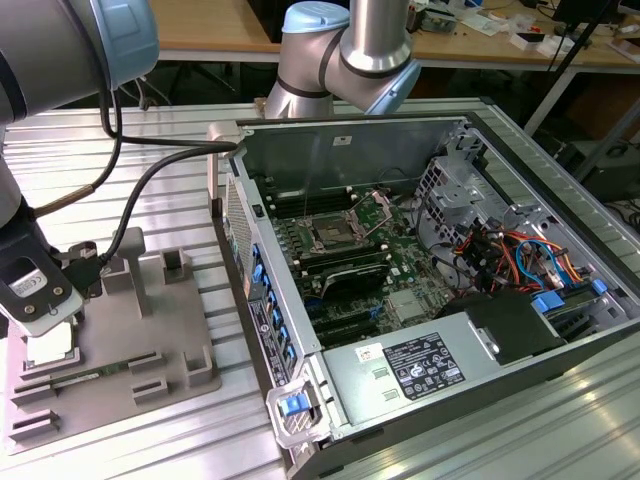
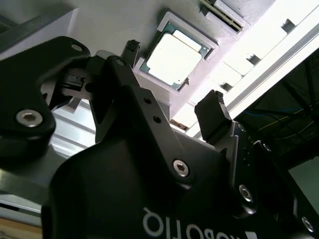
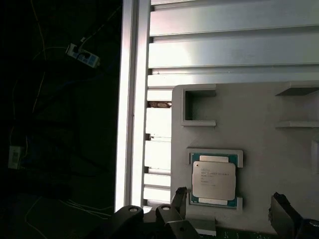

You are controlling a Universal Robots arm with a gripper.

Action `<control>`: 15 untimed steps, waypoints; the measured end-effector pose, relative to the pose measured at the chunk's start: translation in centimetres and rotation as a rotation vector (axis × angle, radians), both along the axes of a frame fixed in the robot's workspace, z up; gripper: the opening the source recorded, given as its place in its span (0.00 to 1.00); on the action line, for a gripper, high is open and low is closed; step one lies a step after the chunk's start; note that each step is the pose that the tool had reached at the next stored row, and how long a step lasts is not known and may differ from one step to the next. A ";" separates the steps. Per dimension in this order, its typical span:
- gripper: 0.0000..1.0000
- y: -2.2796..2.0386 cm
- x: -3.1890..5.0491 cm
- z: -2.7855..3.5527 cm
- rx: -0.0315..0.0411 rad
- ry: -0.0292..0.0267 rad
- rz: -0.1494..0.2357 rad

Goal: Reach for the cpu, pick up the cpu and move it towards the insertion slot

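Observation:
My fingers stop short of the CPU, with grey fixture plate between them. My gripper needs to move down about 6 cm first and then close on the CPU.
The cpu is a pale silvery square chip lying flat in a raised nest on the grey fixture plate at the exterior view's left. My gripper hangs just above it. In both wrist views the black fingers stand apart on either side of the cpu with a gap all round, so the gripper is open and holds nothing. The first wrist view shows the cpu between the two fingertips. The insertion slot is the framed socket on the motherboard inside the open computer case.
The open computer case lies to the exterior view's right of the fixture, its tall side wall between the two. A thin memory stick rests on the fixture near the cpu. Upright fixture blocks stand close by. Cables trail from the arm.

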State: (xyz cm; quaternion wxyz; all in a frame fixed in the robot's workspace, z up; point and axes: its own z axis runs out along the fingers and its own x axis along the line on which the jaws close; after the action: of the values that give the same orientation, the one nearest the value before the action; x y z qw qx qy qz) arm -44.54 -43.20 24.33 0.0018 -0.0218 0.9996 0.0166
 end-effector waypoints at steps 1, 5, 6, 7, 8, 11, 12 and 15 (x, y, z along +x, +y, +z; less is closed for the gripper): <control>0.74 0.00 0.00 -0.01 0.0000 0.0001 0.000; 0.74 -0.01 -0.12 -0.43 0.0000 -0.0001 0.000; 0.74 -0.01 -0.17 -0.63 -0.0001 0.0001 0.000; 0.74 0.00 -0.18 -0.76 0.0000 0.0000 0.000; 0.75 0.00 -0.19 -0.84 -0.0001 0.0002 0.000; 0.81 0.07 -0.33 -1.37 0.0000 -0.0001 0.000; 0.81 0.12 -0.44 -1.54 0.0000 -0.0001 0.000; 0.81 0.87 -0.64 -2.30 -0.0005 0.0001 0.000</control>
State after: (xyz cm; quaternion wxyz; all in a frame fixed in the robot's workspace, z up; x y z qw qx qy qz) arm -45.18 -42.33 22.03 0.0018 -0.0219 0.9996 0.0163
